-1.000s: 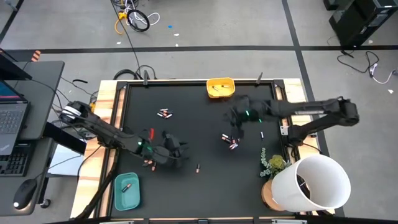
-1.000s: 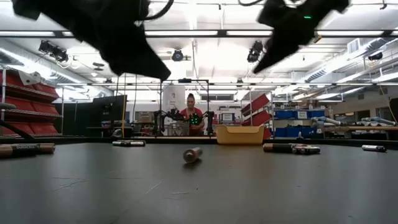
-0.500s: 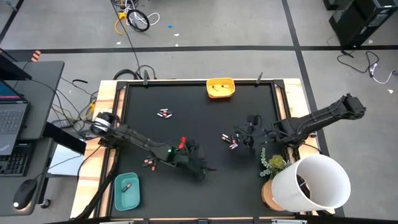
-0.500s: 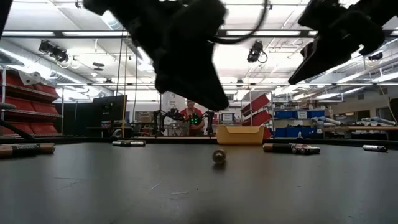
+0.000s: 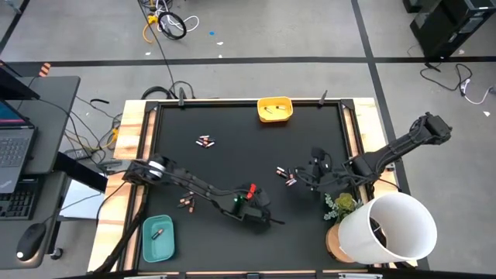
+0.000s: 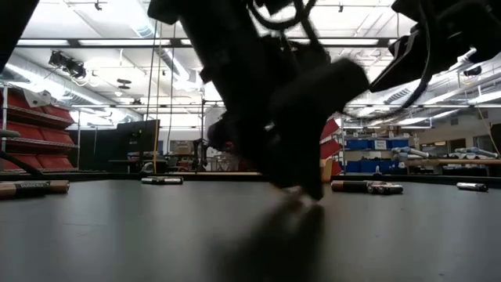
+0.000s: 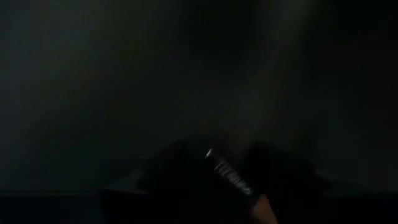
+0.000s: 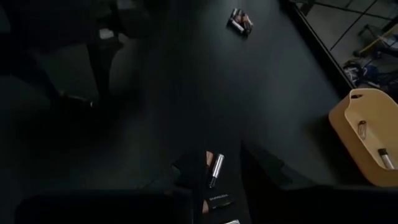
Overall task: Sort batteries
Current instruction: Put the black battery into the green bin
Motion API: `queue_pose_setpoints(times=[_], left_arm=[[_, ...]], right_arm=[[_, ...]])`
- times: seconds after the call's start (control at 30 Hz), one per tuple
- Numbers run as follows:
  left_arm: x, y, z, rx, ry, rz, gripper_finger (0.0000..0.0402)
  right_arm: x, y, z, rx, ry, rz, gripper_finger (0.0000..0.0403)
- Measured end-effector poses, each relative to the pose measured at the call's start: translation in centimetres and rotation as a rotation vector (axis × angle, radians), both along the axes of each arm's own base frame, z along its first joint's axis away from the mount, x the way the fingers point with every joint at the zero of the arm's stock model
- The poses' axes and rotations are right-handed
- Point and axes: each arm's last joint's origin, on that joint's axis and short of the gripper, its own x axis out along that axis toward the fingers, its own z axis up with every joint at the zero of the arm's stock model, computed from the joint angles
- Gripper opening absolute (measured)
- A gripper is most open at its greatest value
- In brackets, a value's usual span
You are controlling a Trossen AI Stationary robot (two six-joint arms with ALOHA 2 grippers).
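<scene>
The dark battery needs to be sorted into the teal tray, so my left gripper will grab the battery by its copper end (image 7: 264, 209) next.
My left gripper (image 5: 267, 219) stands open at the table's near middle, tipped down, its tips low over the black mat (image 6: 307, 188). In the left wrist view a dark battery (image 7: 231, 180) with a copper end lies aslant between its fingers (image 7: 168, 171); I see no touch. My right gripper (image 5: 304, 177) hangs open above the mat at the middle right (image 6: 415, 55), over a small cluster of batteries (image 5: 287, 177); four of them (image 8: 216, 169) show between its fingers. More batteries lie at the far left (image 5: 205, 142) and the near left (image 5: 186, 203).
A yellow tray (image 5: 275, 109) with batteries stands at the far edge. At the near left corner a teal tray (image 5: 159, 236) holds one battery. A small plant (image 5: 341, 204) and a white tub (image 5: 395, 226) stand off the mat's near right corner.
My left gripper has swept toward the table's right and near edge and sunk, tipping more steeply, down over the lone battery, which shifted and turned on the mat. My right gripper has drawn back from near the yellow tray toward the near right, to the battery cluster.
</scene>
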Motion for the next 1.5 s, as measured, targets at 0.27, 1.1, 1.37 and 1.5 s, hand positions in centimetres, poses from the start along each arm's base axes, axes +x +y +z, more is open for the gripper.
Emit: queue_pose_setpoints(times=[0.27,1.1,1.37,1.5], left_arm=[[-0.5,-0.1,-0.4,-0.014,0.069,0.013,0.0211],[-3.1,-0.9,-0.5,-0.008,0.35,-0.226,0.0047],[-3.2,-0.9,-0.4,0.05,0.348,-0.233,0.0047],[-4.1,-0.9,1.2,0.116,0.34,-0.217,0.0047]], right_arm=[[0.0,0.2,0.1,-0.01,-0.004,0.017,0.0082],[0.4,0.4,0.6,-0.006,-0.061,0.036,0.0077],[0.4,0.4,0.6,-0.005,-0.063,0.036,0.0075],[0.4,0.4,0.6,-0.007,-0.062,0.036,0.0075]])
